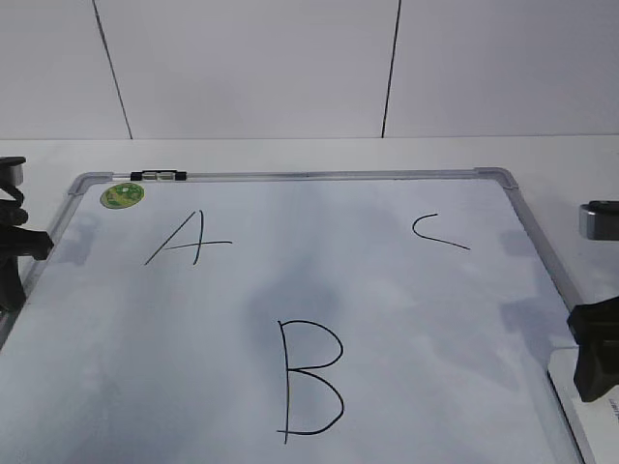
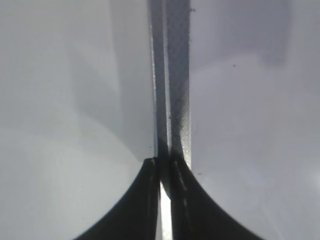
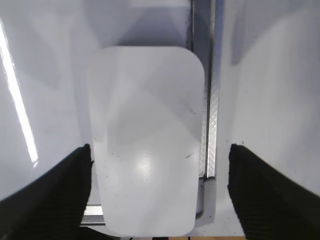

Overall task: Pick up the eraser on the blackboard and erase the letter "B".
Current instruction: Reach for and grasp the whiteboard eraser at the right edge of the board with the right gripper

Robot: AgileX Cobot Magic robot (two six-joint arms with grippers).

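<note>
My right gripper is to grab the eraser by its long sides next, to erase the letter "B".
The whiteboard [image 1: 387, 290] is a white board with a grey frame lying flat. The letter "B" [image 1: 311, 380] is drawn in black at its front middle. The eraser [image 3: 145, 135], a white rounded block, lies on the board's front right corner, against the frame; only part of it shows in the exterior view [image 1: 571, 411]. My right gripper [image 3: 160, 150] is open, with one finger on each side of the eraser, not closed on it; it hangs at the right edge in the exterior view [image 1: 595, 362]. My left gripper [image 2: 162, 162] is shut and empty over the board's left frame [image 2: 177, 100], at the far left in the exterior view [image 1: 14, 251].
A slanted "A" [image 1: 189, 239] and a small "C" [image 1: 435, 232] are drawn at the back of the board. A round green sticker [image 1: 123, 195] and a small black-and-white marker [image 1: 158, 176] sit at the back left corner. A white tiled wall stands behind.
</note>
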